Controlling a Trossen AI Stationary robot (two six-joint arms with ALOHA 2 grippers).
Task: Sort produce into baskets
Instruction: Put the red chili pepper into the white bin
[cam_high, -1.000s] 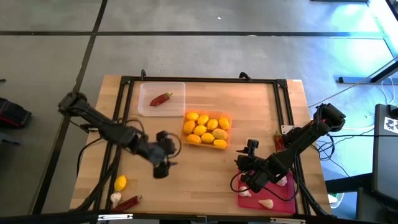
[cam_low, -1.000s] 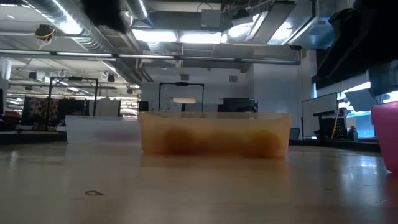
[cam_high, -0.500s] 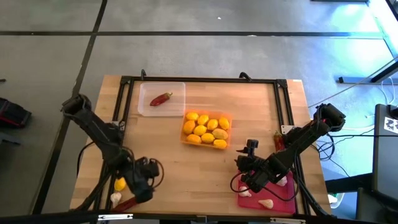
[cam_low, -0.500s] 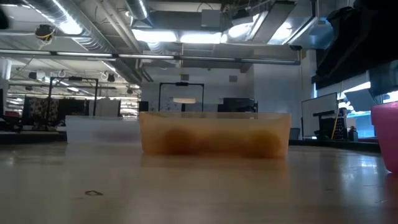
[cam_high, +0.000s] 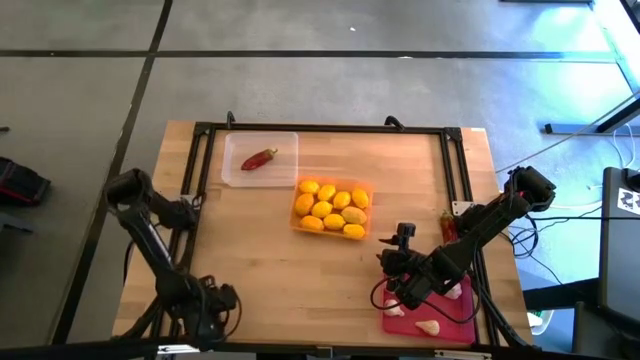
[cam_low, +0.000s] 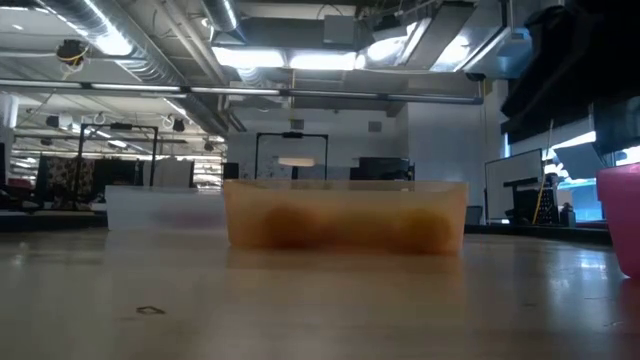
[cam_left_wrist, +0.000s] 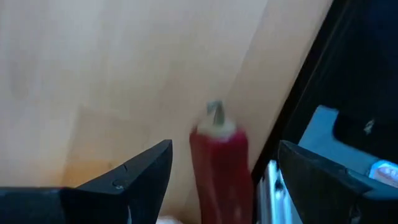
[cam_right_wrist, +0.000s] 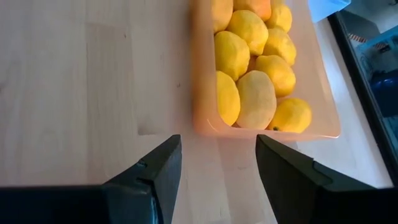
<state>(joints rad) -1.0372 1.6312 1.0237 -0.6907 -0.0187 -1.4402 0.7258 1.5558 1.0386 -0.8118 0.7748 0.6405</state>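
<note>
My left gripper should go lower before it closes on the chili, because its fingers are above the dark red chili (cam_left_wrist: 222, 168) and would miss it now.
A dark red chili pepper (cam_left_wrist: 221, 168) lies on the wooden table at its near left corner, stem end (cam_left_wrist: 214, 112) away from the wrist. My left gripper (cam_left_wrist: 225, 149) hangs over it, open, one finger on each side and apart from it. In the high view the left gripper (cam_high: 215, 318) covers that spot. My right gripper (cam_right_wrist: 217, 142) stands open, with nothing between its fingers, near the orange basket (cam_right_wrist: 202, 118) of yellow lemons (cam_right_wrist: 256, 96). In the high view the right gripper (cam_high: 392, 268) is over the near right of the table.
A clear basket (cam_high: 232, 172) at the far left holds one chili (cam_high: 258, 158). The orange basket (cam_high: 333, 208) stands mid-table. A red-pink basket (cam_high: 455, 322) at the near right holds garlic bulbs (cam_high: 427, 326). A black frame (cam_high: 205, 160) runs along the table's sides.
My left gripper has swung from the middle of the table toward the near left corner, sinking and turning at the wrist, and now hangs over the chili there. It stays open throughout.
</note>
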